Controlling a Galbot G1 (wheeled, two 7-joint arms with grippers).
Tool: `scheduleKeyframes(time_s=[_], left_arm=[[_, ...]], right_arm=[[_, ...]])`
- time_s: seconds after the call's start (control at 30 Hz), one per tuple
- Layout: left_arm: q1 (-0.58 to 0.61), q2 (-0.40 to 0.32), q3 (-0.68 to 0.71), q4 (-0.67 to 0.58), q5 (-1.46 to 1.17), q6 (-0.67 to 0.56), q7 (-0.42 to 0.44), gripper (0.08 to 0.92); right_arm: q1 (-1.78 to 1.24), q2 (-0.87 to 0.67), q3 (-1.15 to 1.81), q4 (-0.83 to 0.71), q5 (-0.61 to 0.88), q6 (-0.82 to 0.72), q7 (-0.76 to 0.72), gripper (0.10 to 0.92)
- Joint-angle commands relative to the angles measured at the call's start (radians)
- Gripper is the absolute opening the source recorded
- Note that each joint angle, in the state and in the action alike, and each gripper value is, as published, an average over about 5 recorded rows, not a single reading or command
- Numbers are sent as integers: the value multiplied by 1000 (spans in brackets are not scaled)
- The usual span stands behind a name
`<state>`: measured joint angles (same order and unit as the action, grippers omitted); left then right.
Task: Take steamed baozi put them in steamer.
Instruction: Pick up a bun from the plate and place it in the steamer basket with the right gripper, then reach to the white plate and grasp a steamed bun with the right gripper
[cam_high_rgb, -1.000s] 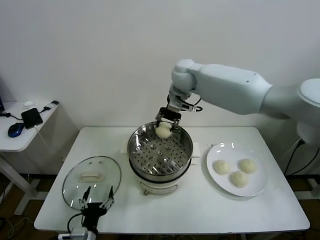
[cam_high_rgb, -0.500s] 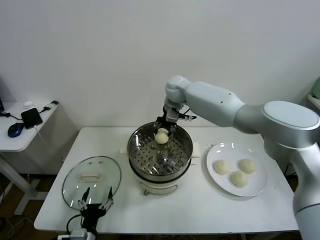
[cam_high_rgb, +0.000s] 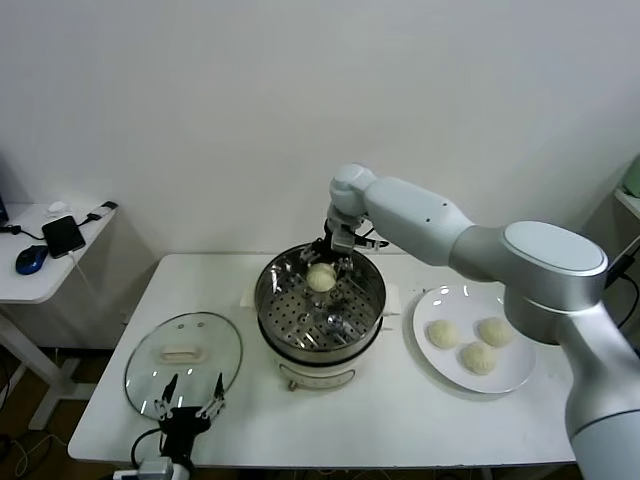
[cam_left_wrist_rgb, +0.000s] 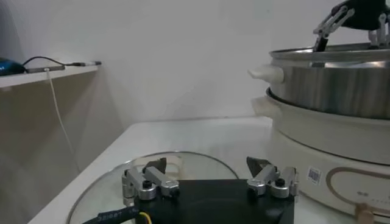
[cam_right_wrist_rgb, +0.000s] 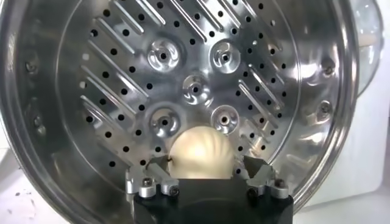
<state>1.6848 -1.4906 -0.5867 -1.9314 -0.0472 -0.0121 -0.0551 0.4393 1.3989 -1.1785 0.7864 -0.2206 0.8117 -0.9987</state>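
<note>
The plate's baozi nearest the steamer is next, and my right gripper should grab it by its rounded sides to get more baozi steaming in the steamer.
The steel steamer stands mid-table on its white base. One cream-white baozi lies on the perforated tray at the back of the pot. My right gripper hangs just over it, open, a finger on each side of the bun. The right wrist view shows this baozi resting on the tray between the spread fingers of my right gripper. Three more baozi sit on the white plate to the right. My left gripper waits open at the table's front left.
A round glass lid with a white handle lies left of the steamer, under my left gripper. The steamer's wall rises beside it. A side table with a phone and a mouse stands at the far left.
My right gripper came down into the steamer with the baozi, then opened and let it go onto the tray. The left arm has not moved.
</note>
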Motion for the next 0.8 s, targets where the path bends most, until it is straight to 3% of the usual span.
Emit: scheduleKeyframes(time_s=[0.03,0.17,0.27,0.4,0.57,0.7,0.8], left_arm=[[7,-3,4,-6,5,-1,0,823],[13,-6,6,-10,10,-3,1,823],[16,-7,6,-11,11,-5,1,823],[14,-7,6,-12,11,-7,1,823],[12,-8,6,-15,9,-7,1,823],[10,-11,4,-13,9,-6,2,823],[11,-14,0,-11,9,-6,1,823]], right_arm=[[226,-92,-149,128,394,-36,-133,822],[428,-191,-365,192,727,-161,-219,823],[533,-299,-530,227,847,-285,-253,823],[573,-463,-654,272,823,-478,-213,823],[550,-658,-780,454,808,-741,-87,823],[458,-743,-774,577,830,-905,-8,823],[332,-759,-689,581,804,-974,35,823]])
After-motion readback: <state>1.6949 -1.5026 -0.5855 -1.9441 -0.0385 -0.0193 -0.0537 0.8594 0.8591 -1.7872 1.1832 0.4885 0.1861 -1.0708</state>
